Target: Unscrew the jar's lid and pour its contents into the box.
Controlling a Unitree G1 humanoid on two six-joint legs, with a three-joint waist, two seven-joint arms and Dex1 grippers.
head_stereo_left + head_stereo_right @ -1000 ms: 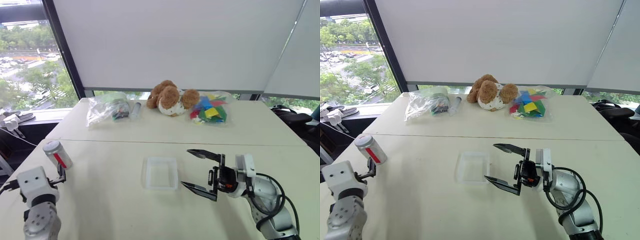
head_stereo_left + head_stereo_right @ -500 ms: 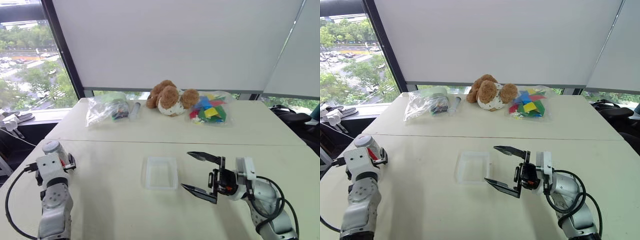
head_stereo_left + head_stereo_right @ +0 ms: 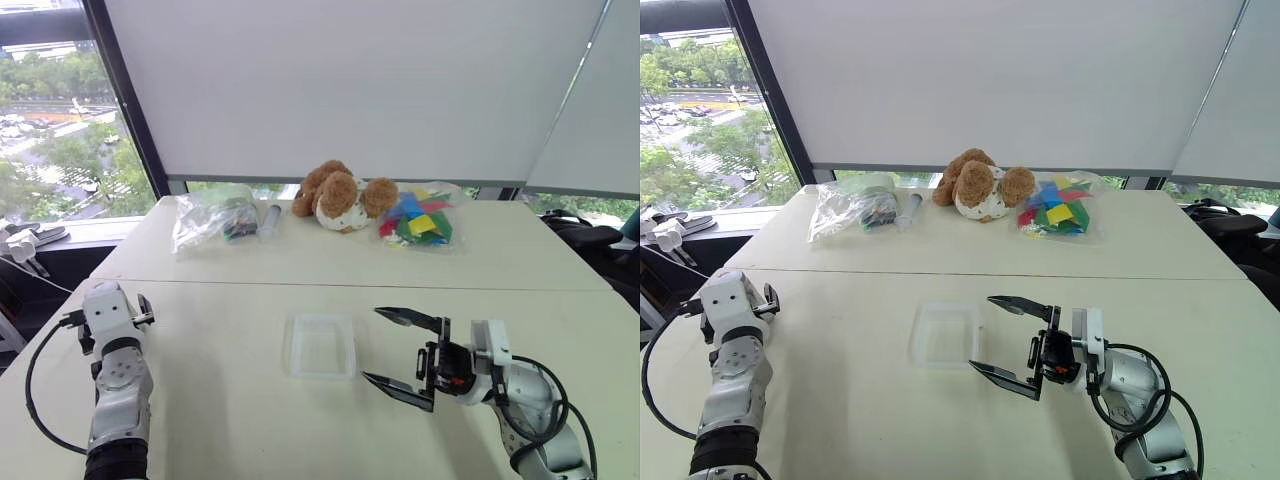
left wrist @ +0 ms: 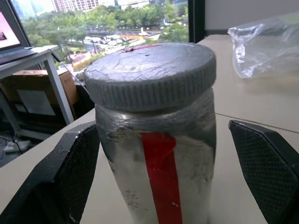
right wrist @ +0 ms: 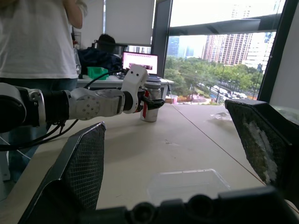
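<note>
My left gripper has both fingers beside the jar's body (image 4: 161, 163) below its ribbed lid (image 4: 149, 74), so it is time to close now. Closing now would catch the jar.
The grey-silver jar (image 4: 159, 154) with a red stripe stands upright near the table's left edge, its ribbed lid (image 4: 149, 74) screwed on. My left gripper (image 4: 163, 130) is open, one finger on each side of the jar, with a clear gap on one side. In the head views the left wrist (image 3: 108, 312) hides the jar. The contents are hidden inside the jar. The clear box (image 3: 320, 322) lies mid-table. My right gripper (image 3: 372, 345) hovers open just right of the box, pointing left, with nothing between its fingers.
At the table's far side lie a clear bag (image 3: 210, 215), a clear tube (image 3: 270, 218), a teddy bear (image 3: 340, 195) and a bag of coloured pieces (image 3: 420, 220). A person (image 5: 42, 37) stands beyond the table's left edge, near a laptop (image 5: 140, 63).
My left arm has reached forward to the jar, so its fingers now flank it and the wrist covers it in the head views. The right gripper has stayed put.
</note>
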